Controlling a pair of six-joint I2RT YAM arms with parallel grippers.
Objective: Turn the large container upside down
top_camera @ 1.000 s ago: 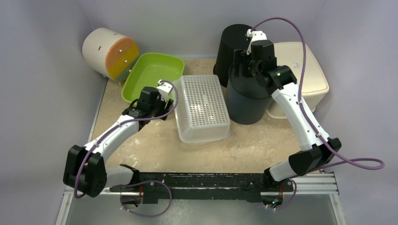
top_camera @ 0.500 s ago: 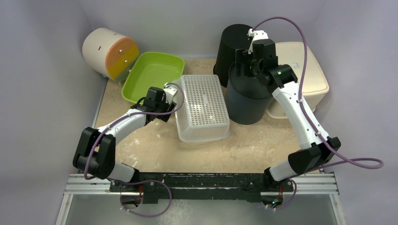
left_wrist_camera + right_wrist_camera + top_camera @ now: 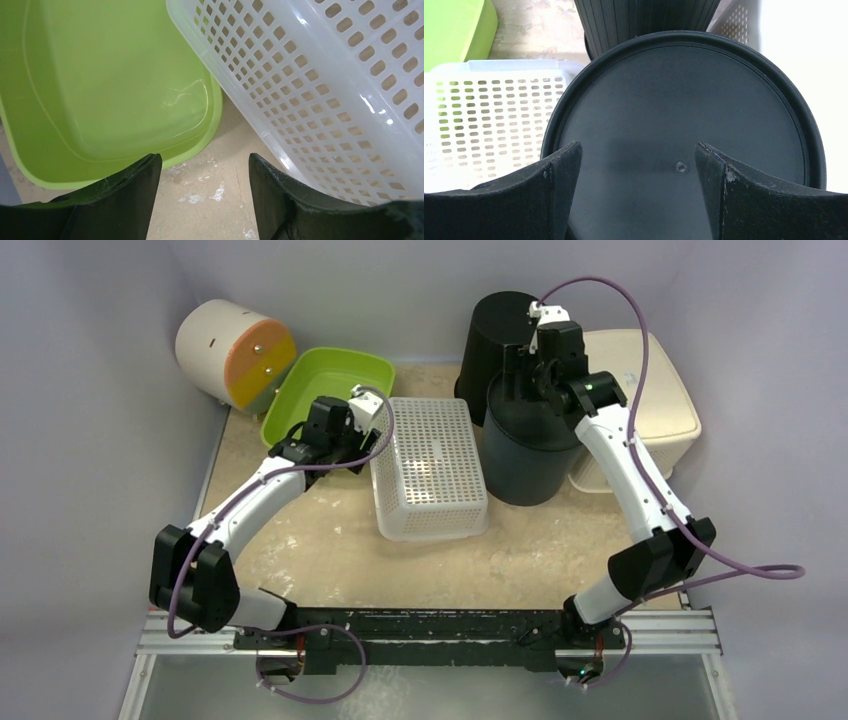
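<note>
The green tub (image 3: 100, 85) needs to be turned over, so my left gripper should next grab its rim at the tub's near corner (image 3: 208, 137) beside the basket and lift that part of the rim.
A white perforated basket (image 3: 430, 465) lies mid-table with its flat perforated base facing up; it also shows in the left wrist view (image 3: 340, 75) and the right wrist view (image 3: 484, 110). My left gripper (image 3: 352, 440) is open and empty. It hangs low over the bare floor gap (image 3: 205, 170) between the basket's left side and the green tub (image 3: 100, 85). My right gripper (image 3: 532, 388) is open and empty, just above the closed round top face of a black bin (image 3: 684, 110), fingers apart over it (image 3: 636, 165).
The green tub (image 3: 325, 390) lies tilted at the back left, beside a round cream and orange container (image 3: 235, 350). A second black bin (image 3: 495, 330) stands behind the first (image 3: 525, 455). A cream bin (image 3: 655, 400) stands at the right. Grey walls enclose three sides.
My left arm has swung toward the back, taking its gripper into the gap between the green tub and the basket. The right gripper stays over the black bin, barely shifted.
</note>
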